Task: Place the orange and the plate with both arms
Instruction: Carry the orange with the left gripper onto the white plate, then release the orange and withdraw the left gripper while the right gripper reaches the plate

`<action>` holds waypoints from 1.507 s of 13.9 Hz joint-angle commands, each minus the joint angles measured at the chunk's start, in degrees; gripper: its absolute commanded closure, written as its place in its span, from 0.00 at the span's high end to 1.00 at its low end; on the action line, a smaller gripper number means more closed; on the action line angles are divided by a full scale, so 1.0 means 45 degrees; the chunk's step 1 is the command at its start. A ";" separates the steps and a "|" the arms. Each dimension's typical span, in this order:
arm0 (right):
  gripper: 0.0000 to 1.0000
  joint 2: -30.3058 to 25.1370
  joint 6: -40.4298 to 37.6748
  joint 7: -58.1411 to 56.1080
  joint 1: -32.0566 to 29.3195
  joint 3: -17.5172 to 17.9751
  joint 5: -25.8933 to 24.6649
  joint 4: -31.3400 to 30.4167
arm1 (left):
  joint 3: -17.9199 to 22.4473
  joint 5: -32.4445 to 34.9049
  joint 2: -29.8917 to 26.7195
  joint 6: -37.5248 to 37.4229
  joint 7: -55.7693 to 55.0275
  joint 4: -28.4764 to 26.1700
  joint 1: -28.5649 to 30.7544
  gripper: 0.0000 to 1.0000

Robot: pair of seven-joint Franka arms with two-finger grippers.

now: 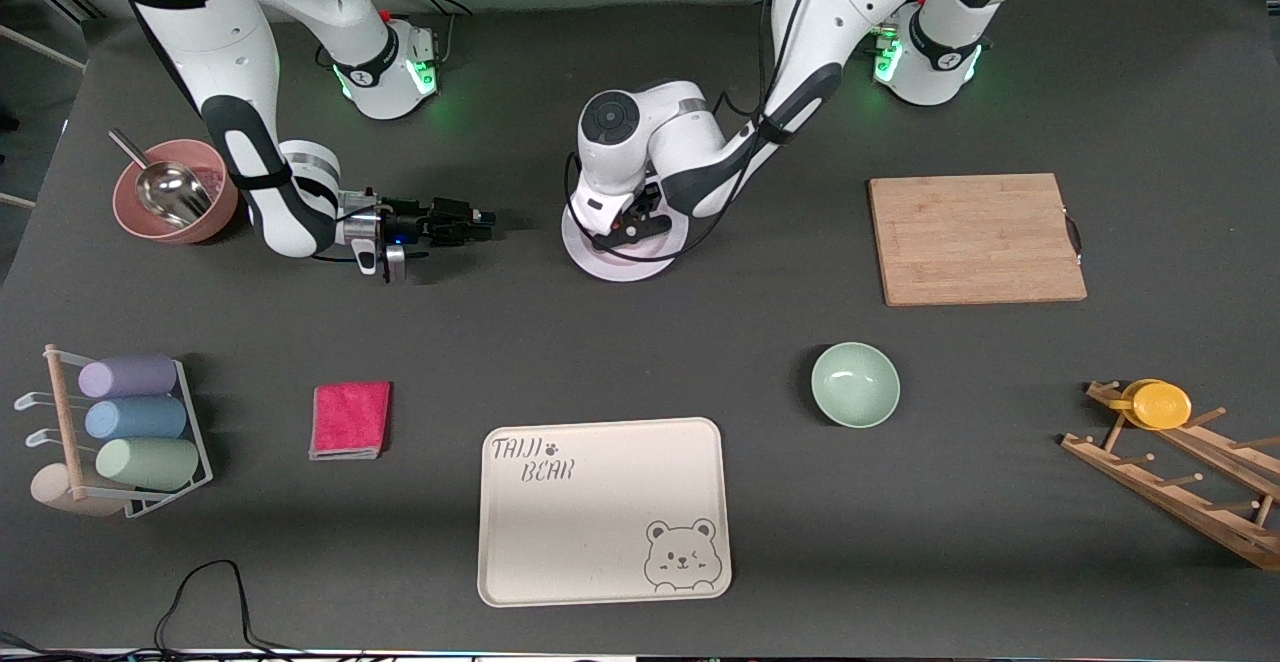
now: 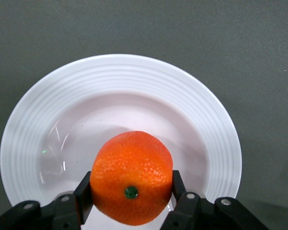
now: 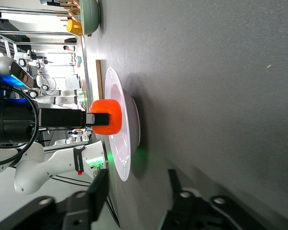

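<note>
I should open my left gripper: in the left wrist view the orange (image 2: 132, 175) is low in the hollow of the plate.
The white plate (image 1: 610, 267) lies on the table under the left arm's end. My left gripper (image 1: 632, 225) hangs over it and hides most of it in the front view. In the left wrist view the gripper (image 2: 130, 194) is shut on the orange (image 2: 132, 175), held low over the well of the plate (image 2: 120, 67). My right gripper (image 1: 480, 217) is open and empty, lying level just above the table beside the plate, toward the right arm's end. Its wrist view shows its fingers (image 3: 98, 191) apart, with the plate (image 3: 129, 158) and orange (image 3: 108, 117) ahead.
A pink bowl with a metal scoop (image 1: 175, 192) stands by the right arm. A wooden board (image 1: 975, 237), a green bowl (image 1: 855, 384), a cream bear tray (image 1: 603, 512), a red cloth (image 1: 350, 419), a cup rack (image 1: 130, 432) and a wooden rack with a yellow cup (image 1: 1160, 404) lie around.
</note>
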 commanded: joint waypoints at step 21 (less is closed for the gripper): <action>0.51 0.1185 -0.0114 -0.1406 0.2391 0.0091 0.3604 0.0631 | -0.0437 -0.1516 -0.4105 -1.0515 0.8472 0.4623 0.7017 1.00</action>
